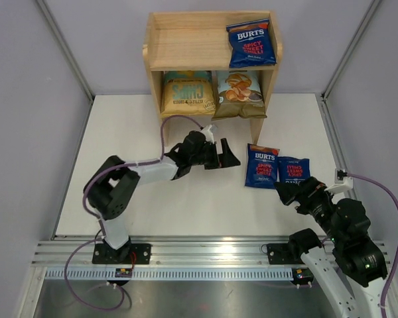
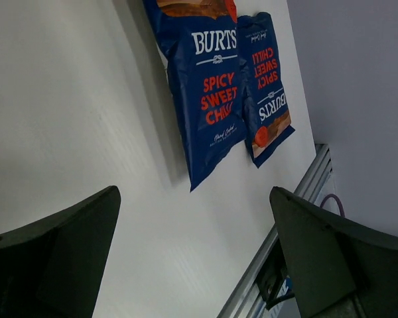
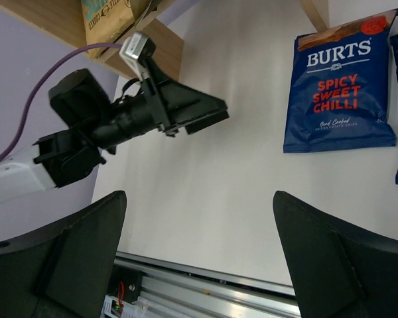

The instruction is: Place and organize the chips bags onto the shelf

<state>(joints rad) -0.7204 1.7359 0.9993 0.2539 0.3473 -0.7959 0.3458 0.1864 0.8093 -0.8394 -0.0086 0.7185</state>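
Note:
Next, my left gripper grabs the dark-blue Burts bag by its left side, which leaves the bag's lower end [image 1: 260,185] free for my right gripper to reach.
The wooden shelf [image 1: 186,43] stands at the back of the table. One dark-blue Burts bag [image 1: 251,43] rests on its upper tier. On the lower tier a yellow chips bag [image 1: 188,93] stands next to a pale-blue-and-brown bag [image 1: 239,94]. Two more Burts bags [image 1: 262,165] [image 1: 293,169] lie flat and side by side on the table, right of centre. My left gripper [image 1: 227,158] is open and empty, just left of them; its wrist view shows both bags [image 2: 209,93] [image 2: 268,86] ahead. My right gripper [image 1: 286,189] is open and empty, just in front of them.
The white table surface [image 1: 186,199] is bounded by an aluminium rail [image 1: 205,252] at the near edge and grey walls on both sides. In the right wrist view the left arm [image 3: 119,122] reaches across above the table, below the shelf's corner [image 3: 166,40].

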